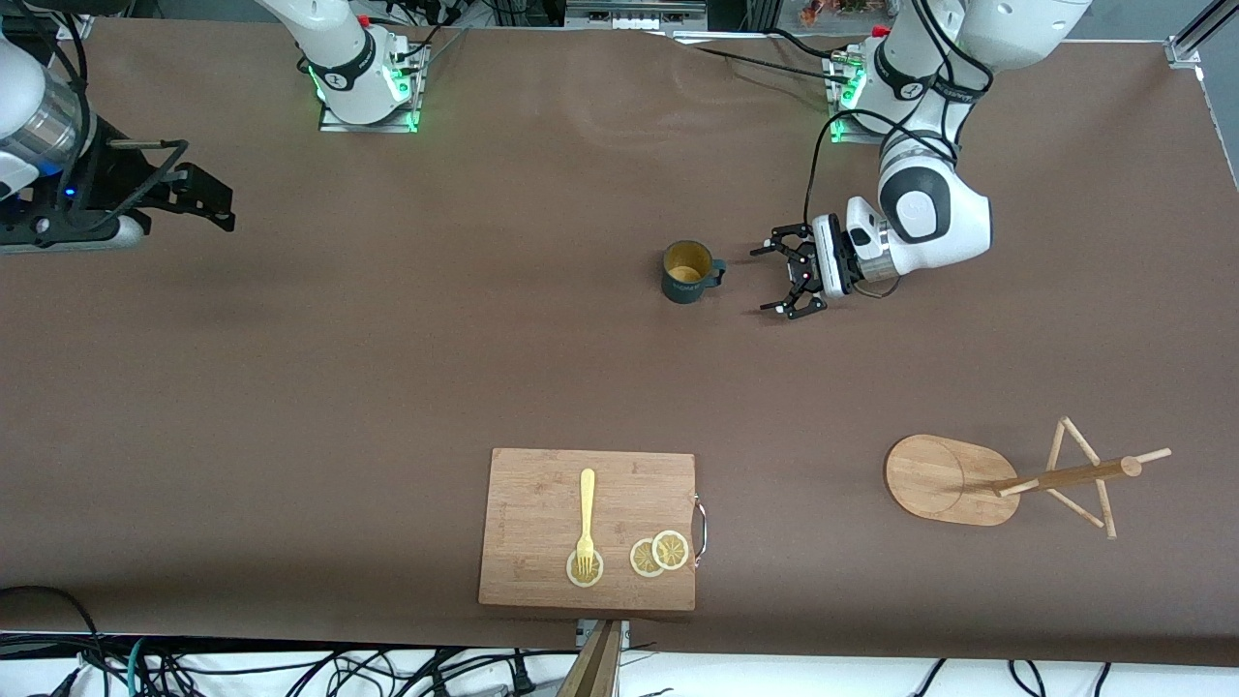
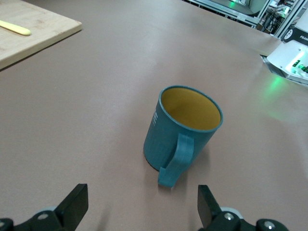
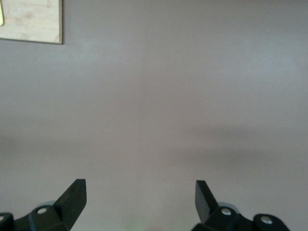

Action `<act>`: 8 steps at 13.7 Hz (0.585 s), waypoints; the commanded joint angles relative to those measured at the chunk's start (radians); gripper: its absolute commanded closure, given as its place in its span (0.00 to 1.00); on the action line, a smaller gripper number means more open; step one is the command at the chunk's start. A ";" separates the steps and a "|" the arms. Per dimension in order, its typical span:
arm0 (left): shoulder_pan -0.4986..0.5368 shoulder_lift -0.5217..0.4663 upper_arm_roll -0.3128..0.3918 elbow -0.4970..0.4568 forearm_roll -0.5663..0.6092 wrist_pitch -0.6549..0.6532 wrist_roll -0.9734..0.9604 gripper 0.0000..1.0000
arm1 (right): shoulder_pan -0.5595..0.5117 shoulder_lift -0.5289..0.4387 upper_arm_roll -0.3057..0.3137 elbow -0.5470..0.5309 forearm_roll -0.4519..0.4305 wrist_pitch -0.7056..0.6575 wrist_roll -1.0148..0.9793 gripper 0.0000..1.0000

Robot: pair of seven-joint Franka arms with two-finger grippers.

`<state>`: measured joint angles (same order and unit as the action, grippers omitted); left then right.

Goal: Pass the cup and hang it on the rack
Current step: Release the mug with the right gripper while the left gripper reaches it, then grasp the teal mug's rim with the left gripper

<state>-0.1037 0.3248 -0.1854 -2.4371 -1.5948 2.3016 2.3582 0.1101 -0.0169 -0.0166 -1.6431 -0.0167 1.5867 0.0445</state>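
The left gripper needs to grab the dark teal cup next by its loop handle (image 1: 716,273), which leaves the cup's opening free to go onto the rack (image 1: 968,479).
The dark teal cup (image 1: 689,271) (image 2: 185,130) with a yellow-tan inside stands upright on the brown table, its loop handle turned toward my left gripper. My left gripper (image 1: 767,280) (image 2: 143,207) is open, low beside the cup toward the left arm's end, and its fingers do not touch the cup. The wooden rack (image 1: 968,479), with an oval base, a post and thin pegs, sits nearer to the front camera, toward the left arm's end. My right gripper (image 1: 221,201) (image 3: 140,199) waits open and empty over bare table at the right arm's end.
A bamboo cutting board (image 1: 588,528) (image 2: 33,33) (image 3: 31,19) lies near the table's front edge. It carries a yellow fork (image 1: 586,518) and three lemon slices (image 1: 658,554). Cables hang past the front edge.
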 commanded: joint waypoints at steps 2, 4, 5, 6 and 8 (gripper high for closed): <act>-0.036 0.069 -0.015 0.004 -0.149 0.012 0.154 0.00 | -0.030 0.015 0.003 0.045 -0.019 -0.007 0.002 0.00; -0.045 0.080 -0.035 0.010 -0.215 0.015 0.183 0.00 | -0.029 0.029 0.003 0.048 -0.012 -0.010 0.005 0.00; -0.050 0.085 -0.043 0.015 -0.244 0.019 0.197 0.00 | -0.020 0.034 0.004 0.045 -0.009 -0.004 0.008 0.00; -0.057 0.088 -0.055 0.018 -0.269 0.045 0.202 0.00 | -0.015 0.043 0.010 0.049 -0.015 0.002 0.008 0.00; -0.060 0.088 -0.101 0.017 -0.324 0.105 0.214 0.00 | -0.024 0.046 0.007 0.048 -0.009 0.024 0.006 0.00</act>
<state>-0.1506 0.4051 -0.2560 -2.4331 -1.8552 2.3498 2.5287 0.0940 0.0141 -0.0138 -1.6220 -0.0241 1.6049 0.0459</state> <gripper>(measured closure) 0.000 0.000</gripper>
